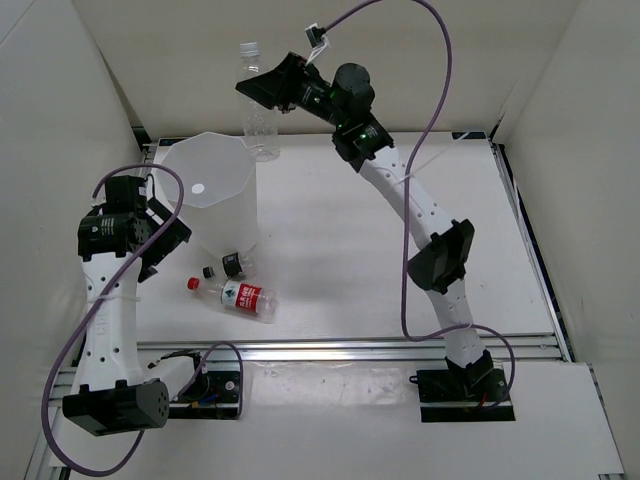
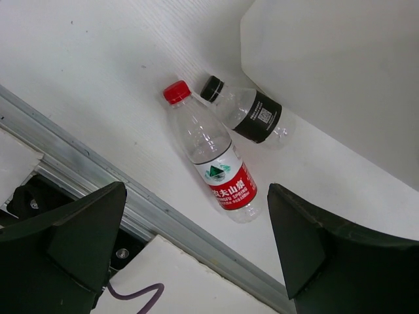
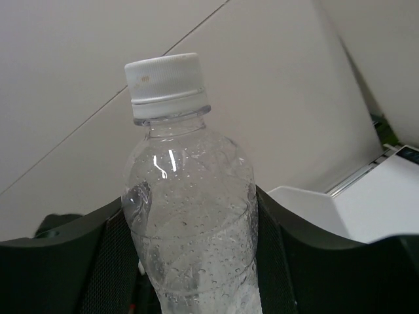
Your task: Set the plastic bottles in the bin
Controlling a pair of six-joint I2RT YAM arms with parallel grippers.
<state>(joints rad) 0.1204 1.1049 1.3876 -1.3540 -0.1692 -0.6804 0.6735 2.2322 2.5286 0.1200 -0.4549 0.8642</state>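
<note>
My right gripper should move the plain white-capped bottle about 7 cm to the left, over the bin, and about 6 cm down next, since its base hangs beside the bin rim's corner and opening now would drop it outside.
The white translucent bin (image 1: 222,205) stands at the back left of the table. My right gripper (image 1: 262,90) is shut on the plain white-capped bottle (image 1: 262,132) and holds it upright in the air just to the right of the bin's rim. That bottle fills the right wrist view (image 3: 190,209) between the fingers (image 3: 65,261). The red-labelled bottle (image 1: 243,296) and the short black-capped bottle (image 1: 226,266) lie on the table by the bin's near side. My left gripper (image 1: 165,238) is open and empty, above and left of them; both show in its view (image 2: 216,163), (image 2: 254,115). The blue-labelled bottle is out of view.
A small white round spot (image 1: 198,188) shows inside the bin. An aluminium rail (image 1: 380,348) runs along the table's near edge, also in the left wrist view (image 2: 78,163). White walls enclose the table at the back and sides.
</note>
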